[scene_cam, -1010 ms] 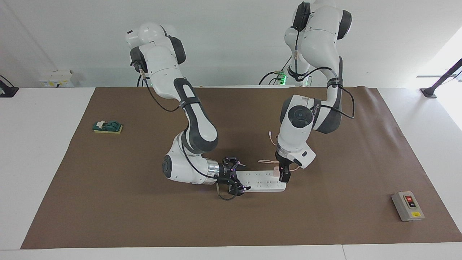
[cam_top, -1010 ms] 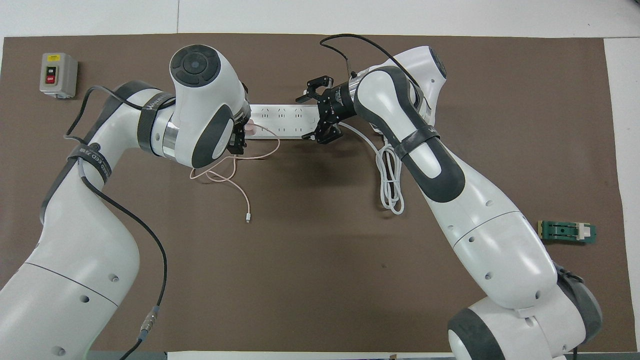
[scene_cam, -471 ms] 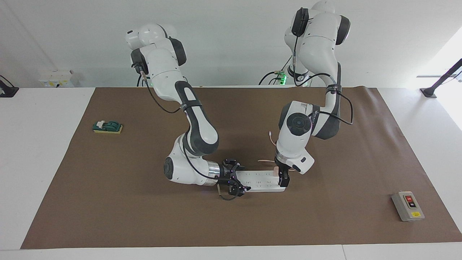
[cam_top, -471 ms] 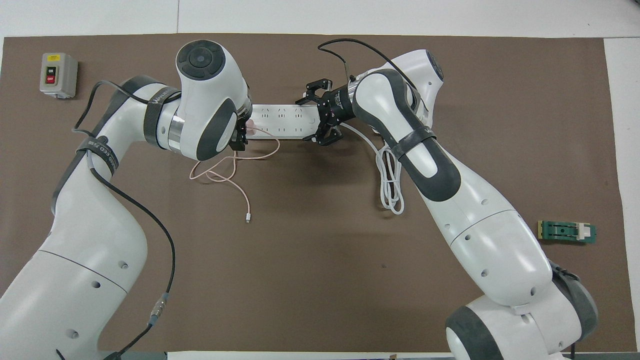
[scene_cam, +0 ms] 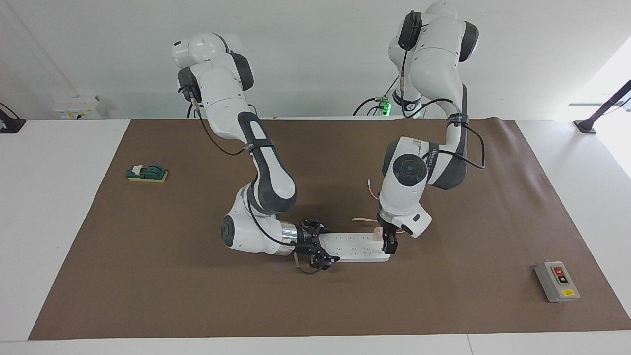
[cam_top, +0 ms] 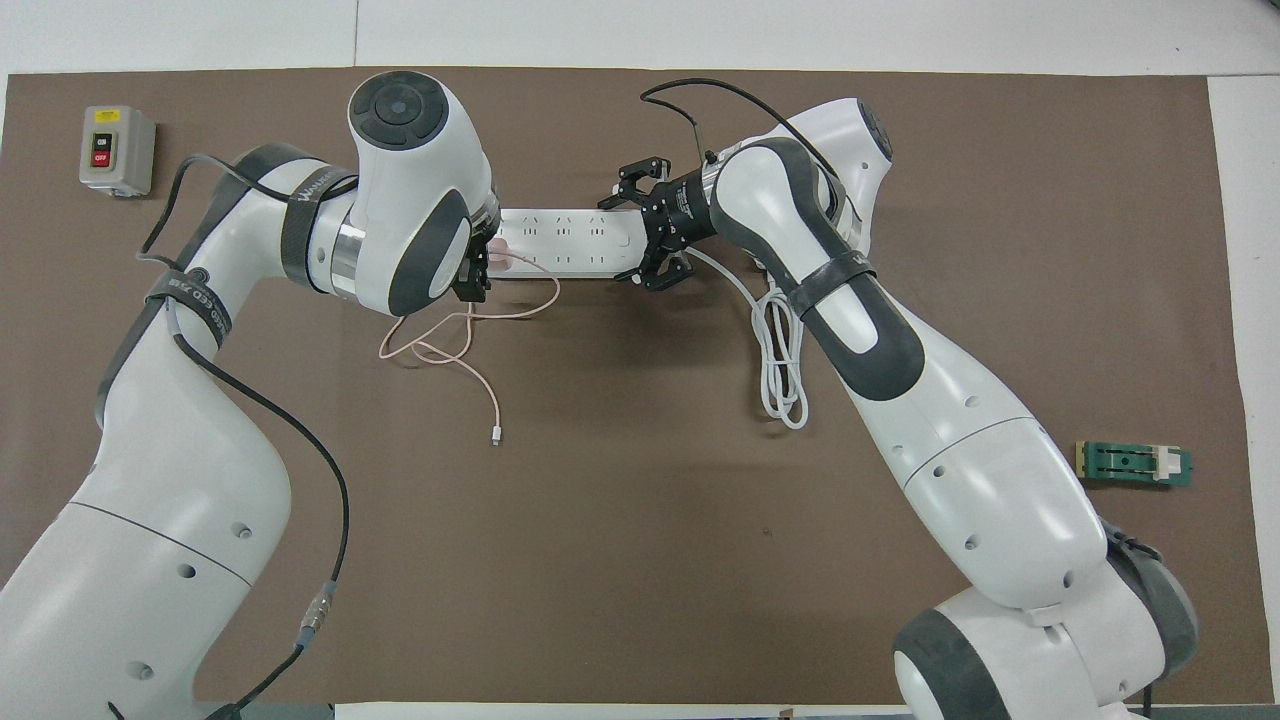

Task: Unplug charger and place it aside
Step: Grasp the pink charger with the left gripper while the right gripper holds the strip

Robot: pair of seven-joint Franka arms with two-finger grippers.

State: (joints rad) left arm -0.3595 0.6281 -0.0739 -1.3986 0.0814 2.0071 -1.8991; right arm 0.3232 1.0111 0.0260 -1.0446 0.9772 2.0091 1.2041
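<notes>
My right gripper needs to keep its grip on the power strip's cord end (cam_top: 631,245) next, to hold the power strip steady while I unplug the charger (cam_top: 497,250).
The pale pink charger (scene_cam: 377,232) is plugged into the white power strip (scene_cam: 352,246) at the end toward the left arm. In the overhead view the charger (cam_top: 497,250) shows beside my left wrist on the power strip (cam_top: 565,240). Its thin pink cable (cam_top: 470,330) loops on the mat nearer to the robots. My left gripper (scene_cam: 389,241) is down at the charger, right against it, and also shows in the overhead view (cam_top: 472,280). My right gripper (scene_cam: 315,251) is low, its fingers open around the strip's other end; it also shows in the overhead view (cam_top: 650,225).
A coiled thick white cord (cam_top: 785,370) lies under the right arm. A grey switch box (scene_cam: 557,281) sits toward the left arm's end of the table. A small green block (scene_cam: 147,173) sits toward the right arm's end. A brown mat (scene_cam: 148,276) covers the table.
My right gripper has slid a little lower around the strip's end. My left gripper has settled slightly lower at the charger. The charger stays plugged in.
</notes>
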